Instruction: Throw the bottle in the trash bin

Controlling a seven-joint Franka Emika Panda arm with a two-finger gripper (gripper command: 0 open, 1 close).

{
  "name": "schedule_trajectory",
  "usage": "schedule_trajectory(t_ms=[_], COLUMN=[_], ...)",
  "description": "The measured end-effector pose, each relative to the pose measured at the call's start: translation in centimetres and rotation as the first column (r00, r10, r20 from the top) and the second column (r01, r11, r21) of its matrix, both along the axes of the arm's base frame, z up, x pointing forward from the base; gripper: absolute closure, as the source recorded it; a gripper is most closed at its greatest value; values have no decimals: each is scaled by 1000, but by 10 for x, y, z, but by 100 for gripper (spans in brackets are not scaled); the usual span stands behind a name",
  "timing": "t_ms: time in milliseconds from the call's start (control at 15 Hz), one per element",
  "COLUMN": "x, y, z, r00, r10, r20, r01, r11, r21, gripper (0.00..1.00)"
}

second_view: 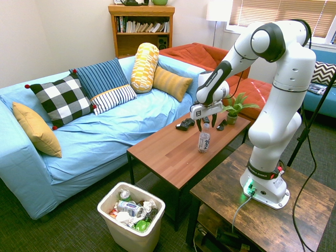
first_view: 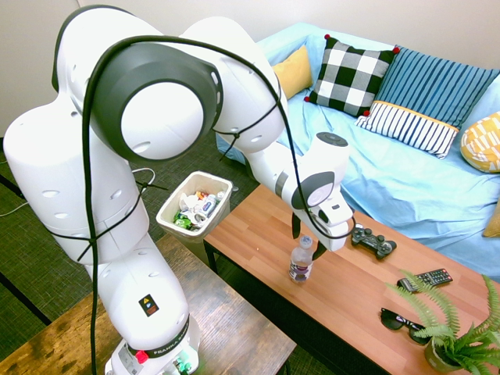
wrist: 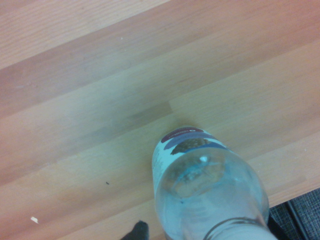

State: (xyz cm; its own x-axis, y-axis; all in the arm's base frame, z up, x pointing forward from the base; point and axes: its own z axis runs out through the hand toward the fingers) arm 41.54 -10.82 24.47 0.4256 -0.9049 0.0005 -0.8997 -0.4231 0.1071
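Note:
The bottle's clear shoulder [second_view: 205, 133] slopes outward into a wide body, so my gripper should hold the bottle just below its white cap [second_view: 206, 126] next.
A small clear bottle [first_view: 301, 262] [second_view: 204, 139] with a white cap and a dark label band stands upright on the wooden coffee table [first_view: 258, 234] [second_view: 168, 152]. My gripper [first_view: 307, 241] [second_view: 206, 126] hangs just above it, open, with a finger on either side of the cap and not touching it. In the wrist view the bottle [wrist: 207, 185] fills the lower part, seen from above against the tabletop. The white trash bin [first_view: 167, 216] [second_view: 126, 239] stands on the floor off the table's end, holding several pieces of rubbish.
On the table beyond the bottle lie a game controller [first_view: 373, 241] [second_view: 185, 124], a remote [first_view: 424, 279], sunglasses [first_view: 402, 322] and a potted fern [first_view: 453, 336] [second_view: 234, 107]. A blue sofa [second_view: 105, 136] with cushions runs along the far side.

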Motion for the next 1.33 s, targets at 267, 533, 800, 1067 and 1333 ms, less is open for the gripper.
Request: schedule_trajectory(t_ms=[267,533,800,1067,1333], x=[1,3,3,2,2], y=[4,10,12,9,6], z=[-7,-10,-10,-13,-12], r00=[1000,1000,1000,1000,1000], r10=[-2,9,11,12,10], r20=[-3,0,1,-4,1], r01=[2,-9,-11,-12,-10], r11=[1000,1000,1000,1000,999], r21=[13,16,20,29,36], gripper=[100,100,100,100,100])
